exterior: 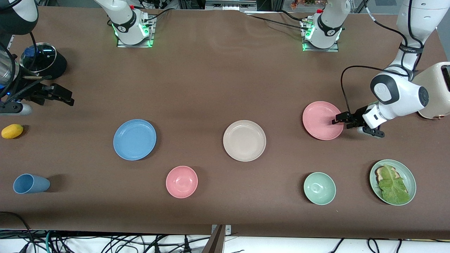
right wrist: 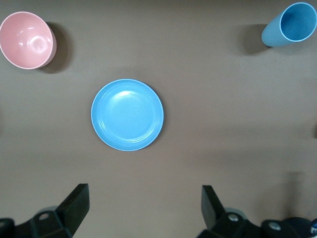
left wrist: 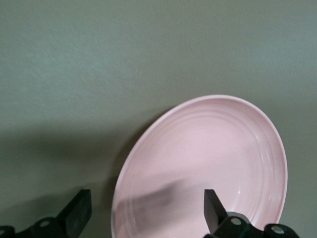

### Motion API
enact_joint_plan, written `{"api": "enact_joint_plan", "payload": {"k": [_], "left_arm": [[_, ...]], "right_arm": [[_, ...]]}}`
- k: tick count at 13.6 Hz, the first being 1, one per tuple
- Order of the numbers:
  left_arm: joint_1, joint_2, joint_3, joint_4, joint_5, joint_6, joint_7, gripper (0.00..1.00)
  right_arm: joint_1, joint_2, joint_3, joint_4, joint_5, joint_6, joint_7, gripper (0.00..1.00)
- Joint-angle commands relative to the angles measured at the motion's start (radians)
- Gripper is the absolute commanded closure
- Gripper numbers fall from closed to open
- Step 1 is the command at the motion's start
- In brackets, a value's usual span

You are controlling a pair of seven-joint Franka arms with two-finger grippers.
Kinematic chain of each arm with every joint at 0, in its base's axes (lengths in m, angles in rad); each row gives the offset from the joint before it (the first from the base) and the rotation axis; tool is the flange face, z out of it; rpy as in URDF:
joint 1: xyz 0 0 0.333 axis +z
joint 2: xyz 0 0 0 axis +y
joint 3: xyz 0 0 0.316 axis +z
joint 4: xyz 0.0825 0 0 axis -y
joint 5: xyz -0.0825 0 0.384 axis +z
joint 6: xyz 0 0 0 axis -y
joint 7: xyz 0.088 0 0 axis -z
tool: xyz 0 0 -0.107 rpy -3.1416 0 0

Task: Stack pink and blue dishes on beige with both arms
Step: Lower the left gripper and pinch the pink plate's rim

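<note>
I should grab the pink plate by its rim (exterior: pixel 339 124) with my left gripper next. Then I can stack it on the beige plate (exterior: pixel 244 140).
The pink plate (exterior: pixel 321 121) lies toward the left arm's end of the table, the beige plate (exterior: pixel 244 140) in the middle, and the blue plate (exterior: pixel 134 139) toward the right arm's end. My left gripper (exterior: pixel 336 119) is open and low at the pink plate's edge. In the left wrist view the pink plate (left wrist: pixel 213 158) has its rim between the spread jaws of the left gripper (left wrist: pixel 146 208). My right gripper (exterior: pixel 70 98) hangs open and empty above bare table at the right arm's end. The right wrist view shows the blue plate (right wrist: pixel 127 114) well clear of the right gripper (right wrist: pixel 143 206).
A pink bowl (exterior: pixel 181 181), a pale green bowl (exterior: pixel 319 188) and a green plate with lettuce (exterior: pixel 392 181) sit nearer the front camera. A blue cup (exterior: pixel 31 183), a yellow fruit (exterior: pixel 12 131) and a lidded pot (exterior: pixel 38 58) are at the right arm's end. A cream toaster (exterior: pixel 437 89) stands at the left arm's end.
</note>
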Motion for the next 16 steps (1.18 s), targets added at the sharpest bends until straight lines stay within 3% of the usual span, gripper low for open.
{"api": "enact_joint_plan", "payload": {"k": [1,5,6,7,8,9,16], "left_arm": [[0.004,0.012,0.004,-0.02,-0.072,0.039,0.1,0.0],[0.002,0.017,0.004,-0.023,-0.08,0.05,0.106,0.0],[0.002,0.017,0.004,-0.023,-0.08,0.05,0.106,0.05],[0.004,0.017,0.004,-0.023,-0.08,0.05,0.106,0.34],[0.004,0.015,0.004,-0.023,-0.08,0.048,0.107,0.78],[0.004,0.014,0.007,-0.023,-0.08,0.042,0.106,1.0],[-0.001,0.009,0.016,-0.023,-0.08,0.033,0.108,1.0]], "right_arm": [[-0.005,-0.021,0.003,-0.017,-0.004,-0.001,0.0,0.0],[-0.004,-0.021,0.003,-0.017,-0.004,-0.001,0.0,0.0],[-0.004,-0.021,0.003,-0.017,-0.004,-0.001,0.002,0.0],[-0.004,-0.021,0.003,-0.017,-0.004,-0.001,0.0,0.0],[-0.004,-0.021,0.003,-0.017,-0.004,-0.001,0.0,0.0],[-0.004,-0.021,0.002,-0.017,-0.004,-0.001,0.0,0.0],[-0.005,-0.021,0.003,-0.017,-0.004,-0.001,0.0,0.0]]}}
